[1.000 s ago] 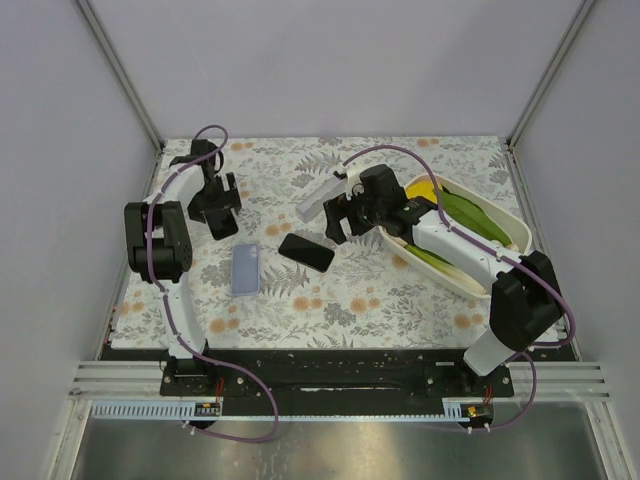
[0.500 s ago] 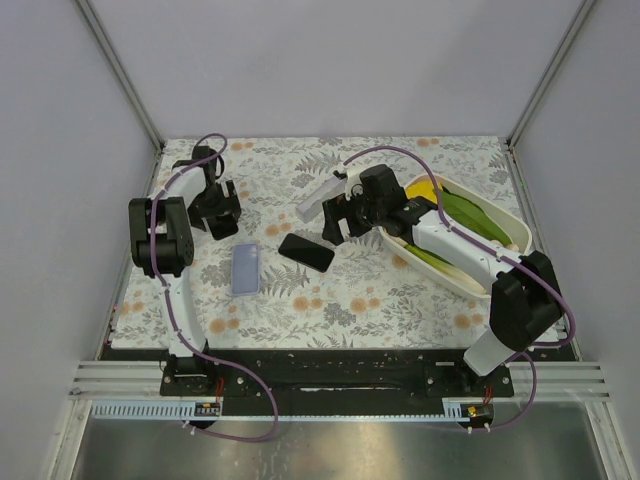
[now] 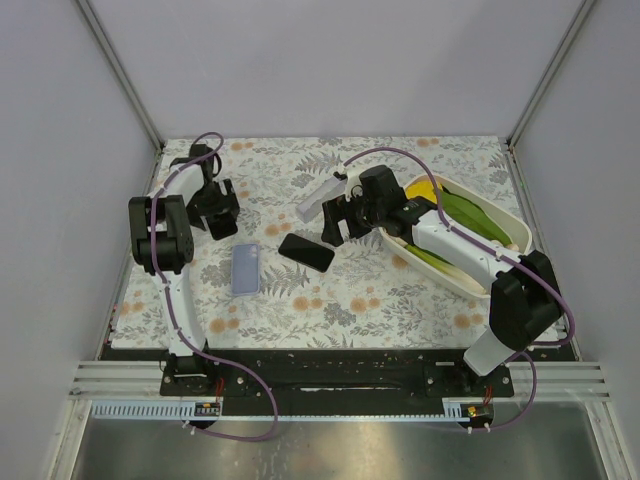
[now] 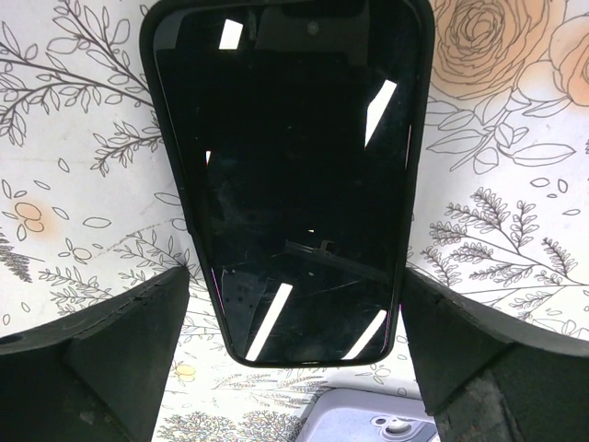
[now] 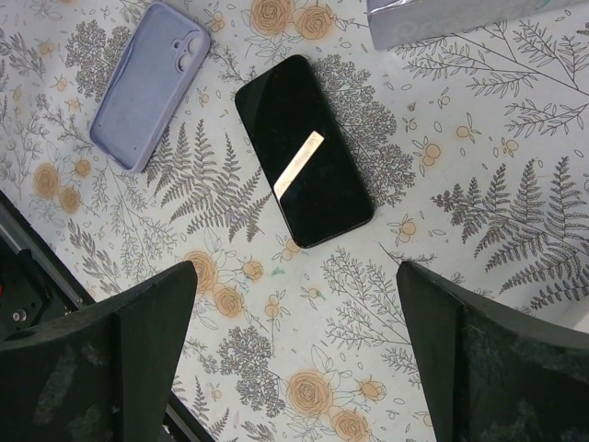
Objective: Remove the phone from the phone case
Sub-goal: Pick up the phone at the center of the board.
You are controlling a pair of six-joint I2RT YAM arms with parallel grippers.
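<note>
The left gripper needs to close on the black phone. The phone's near end is between both fingers, so they would hold it if they closed now.
A black phone (image 4: 285,157) with a thick dark rim lies screen up on the floral cloth. My left gripper (image 4: 294,276) is open, its fingers (image 4: 110,350) flanking the phone's near end without clamping it. In the top view that gripper (image 3: 222,225) hangs at the far left and covers this phone. An empty lavender phone case (image 3: 245,268) lies just in front of it, and its camera corner (image 4: 386,422) shows at the bottom of the left wrist view. A second black phone (image 3: 306,251) lies bare right of the case. My right gripper (image 3: 335,222) hovers open above the cloth (image 5: 296,276), near that phone (image 5: 304,152) and the case (image 5: 147,87).
A white box (image 3: 318,195) lies behind the bare phone, its edge (image 5: 460,14) at the top of the right wrist view. A white oval tray (image 3: 505,262) with green and yellow items sits under the right arm. Frame posts and walls enclose the table.
My left gripper has drifted slightly toward the far left and its elbow has shifted. The right arm, both phones and the case stay put.
</note>
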